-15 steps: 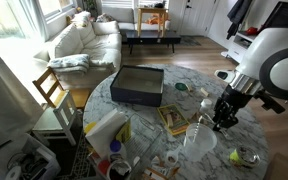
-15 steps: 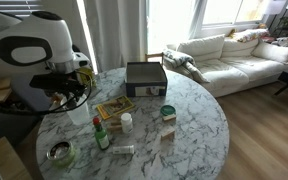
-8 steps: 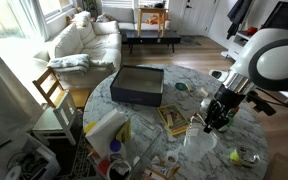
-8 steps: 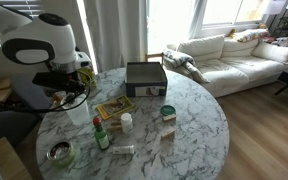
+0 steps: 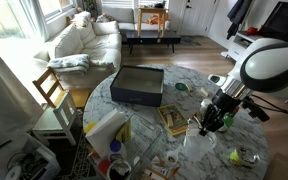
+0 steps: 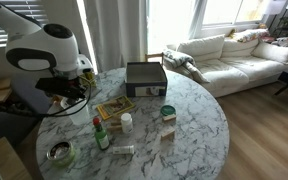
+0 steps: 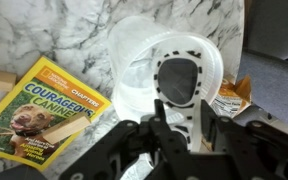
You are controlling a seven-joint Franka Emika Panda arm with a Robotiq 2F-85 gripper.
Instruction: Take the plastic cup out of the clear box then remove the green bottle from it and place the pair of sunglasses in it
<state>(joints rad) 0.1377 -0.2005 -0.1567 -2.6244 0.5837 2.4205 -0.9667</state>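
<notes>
The sunglasses' dark lens is in the cup's open rim in the wrist view, so it is now time for my gripper to release the sunglasses.
The plastic cup (image 7: pixel 132 62) stands upright on the marble table, outside the dark box (image 5: pixel 134 97), and shows in both exterior views (image 5: pixel 198 142) (image 6: pixel 79 112). My gripper (image 7: pixel 180 112) is shut on white-framed sunglasses with dark lenses (image 7: pixel 184 76) and holds them just above the cup's mouth. The gripper shows over the cup in both exterior views (image 5: pixel 210 124) (image 6: pixel 72 100). The dark box (image 6: pixel 146 90) sits at the table's far side. A small green bottle (image 6: pixel 101 134) stands on the table apart from the cup.
A yellow National Geographic book (image 7: pixel 42 108) lies beside the cup. A small bowl (image 5: pixel 246 156), a white pill bottle (image 6: pixel 126 122) and a green-lidded jar (image 6: pixel 167 112) stand on the table. Clutter (image 5: pixel 109 135) lies at one table edge. A sofa (image 6: pixel 229 55) stands beyond.
My gripper has shifted with the sunglasses a little down and sideways, closer over the cup's mouth. The cup, box and bottle have not moved.
</notes>
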